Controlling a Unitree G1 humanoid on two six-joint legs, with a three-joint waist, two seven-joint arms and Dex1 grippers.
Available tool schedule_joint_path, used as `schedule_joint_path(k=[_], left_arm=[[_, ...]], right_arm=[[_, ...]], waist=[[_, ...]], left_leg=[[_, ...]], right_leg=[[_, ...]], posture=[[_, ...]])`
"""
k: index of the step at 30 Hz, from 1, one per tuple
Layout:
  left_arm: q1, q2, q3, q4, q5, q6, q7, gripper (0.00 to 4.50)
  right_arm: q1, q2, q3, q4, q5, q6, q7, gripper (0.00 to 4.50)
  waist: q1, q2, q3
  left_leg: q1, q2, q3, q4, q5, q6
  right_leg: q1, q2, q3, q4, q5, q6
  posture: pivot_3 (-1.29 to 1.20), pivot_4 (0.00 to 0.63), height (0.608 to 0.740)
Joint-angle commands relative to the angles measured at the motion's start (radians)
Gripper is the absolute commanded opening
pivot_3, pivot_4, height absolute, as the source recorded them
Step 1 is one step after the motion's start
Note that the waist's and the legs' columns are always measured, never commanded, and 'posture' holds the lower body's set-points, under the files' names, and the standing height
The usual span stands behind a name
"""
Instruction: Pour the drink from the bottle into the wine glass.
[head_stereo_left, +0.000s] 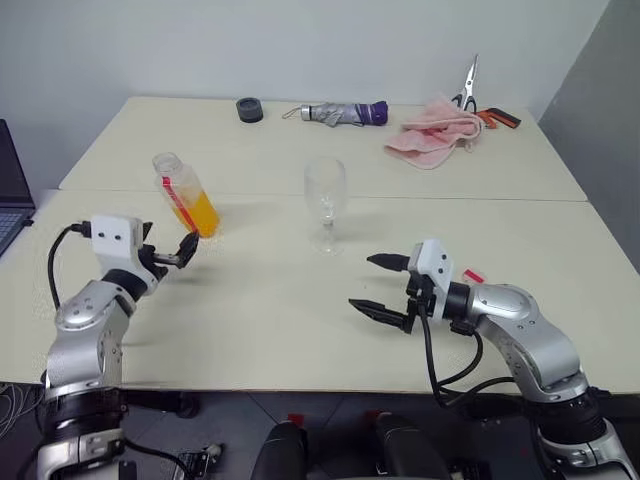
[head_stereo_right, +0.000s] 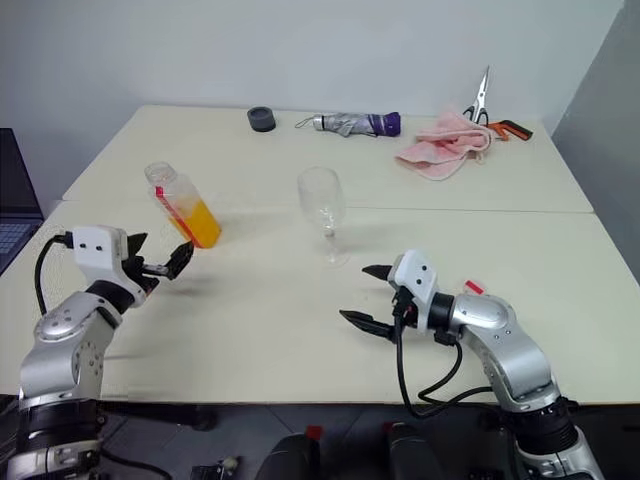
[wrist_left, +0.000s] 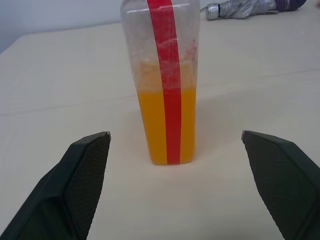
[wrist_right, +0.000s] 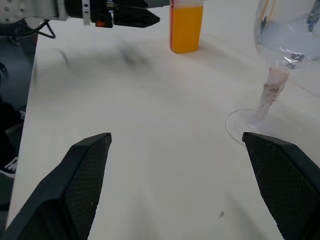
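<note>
The bottle's open neck (head_stereo_left: 167, 162) is round and its body is squared off, so my left gripper will grab the body's flat sides next.
The bottle (head_stereo_left: 183, 192) stands uncapped on the left of the table, with the orange drink (head_stereo_left: 204, 216) filling its lower half. My left gripper (head_stereo_left: 180, 252) is open just in front of it; in the left wrist view the red-striped bottle (wrist_left: 167, 75) stands a little beyond the spread fingers (wrist_left: 85, 170), untouched. The empty wine glass (head_stereo_left: 325, 198) stands upright mid-table. My right gripper (head_stereo_left: 362, 282) is open, level, pointing left, in front and a little right of the glass (wrist_right: 280, 50), with nothing in it.
At the back of the table lie a folded umbrella (head_stereo_left: 335, 113), a pink cloth (head_stereo_left: 435, 132), scissors (head_stereo_left: 468, 85) and a small black round object (head_stereo_left: 249, 109). A laptop (head_stereo_left: 12, 195) sits at the far left edge.
</note>
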Motion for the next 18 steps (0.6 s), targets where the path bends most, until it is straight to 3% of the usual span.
schedule_joint_path(k=[1, 18], left_arm=[[-0.037, 0.025, -0.001, 0.02, 0.01, -0.03, -0.023, 4.5], [-0.25, 0.061, -0.032, 0.26, 0.06, -0.111, -0.061, 4.5]], right_arm=[[-0.008, -0.012, 0.006, -0.052, 0.026, 0.0, 0.004, 4.47], [-0.026, -0.017, 0.039, -0.054, 0.034, -0.021, 0.009, 4.47]], waist=[[-0.001, 0.0, 0.0], [0.0, 0.0, 0.0]], left_leg=[[0.0, 0.0, 0.0, 0.0, 0.0, 0.0], [-0.001, -0.001, -0.001, 0.0, 0.0, 0.0]], right_leg=[[0.0, 0.0, 0.0, 0.0, 0.0, 0.0], [0.0, 0.0, -0.001, 0.0, 0.0, 0.0]], posture=[[0.0, 0.15, 0.74], [0.0, 0.15, 0.74]])
